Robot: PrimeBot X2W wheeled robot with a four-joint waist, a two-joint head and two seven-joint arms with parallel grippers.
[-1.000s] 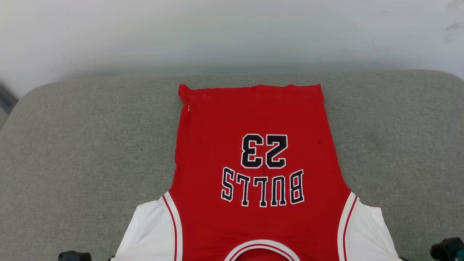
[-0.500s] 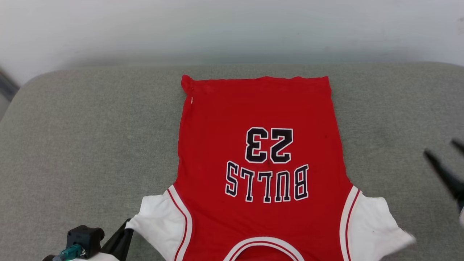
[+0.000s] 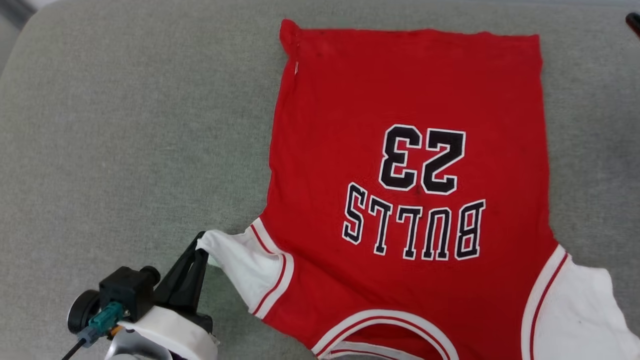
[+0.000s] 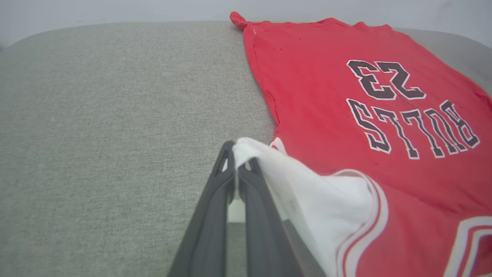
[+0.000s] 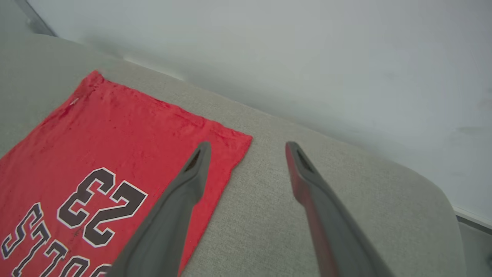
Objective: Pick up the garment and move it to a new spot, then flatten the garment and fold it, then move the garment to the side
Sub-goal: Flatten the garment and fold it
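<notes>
The right gripper grabs the garment (image 3: pixel 410 90) by its bunched hem corner (image 3: pixel 289 35) next, to fold it alongside my left gripper's sleeve hold.
The garment (image 3: pixel 410 90) lies spread on the grey cushion, hem at the far end and collar toward me, with its black numerals upside down. My left gripper (image 3: pixel 200 245) is at the lower left, shut on the tip of the white left sleeve (image 3: pixel 240 260) and holding it slightly off the cushion. In the left wrist view the sleeve (image 4: pixel 307 184) drapes from the shut left gripper (image 4: pixel 236 154), with the garment (image 4: pixel 326 96) beyond it. My right gripper (image 5: pixel 248 148) is open and empty above the far right hem corner of the garment (image 5: pixel 115 130).
The wide grey fabric cushion (image 3: pixel 125 125) has bare room left of the garment. A pale wall (image 5: pixel 307 57) runs behind its rounded far edge (image 5: pixel 384 165). The white right sleeve (image 3: pixel 575 305) lies flat at the lower right.
The head camera has tilted down and in. My right gripper opened, let go of the right sleeve and moved to the far hem corner. The left gripper has raised the left sleeve.
</notes>
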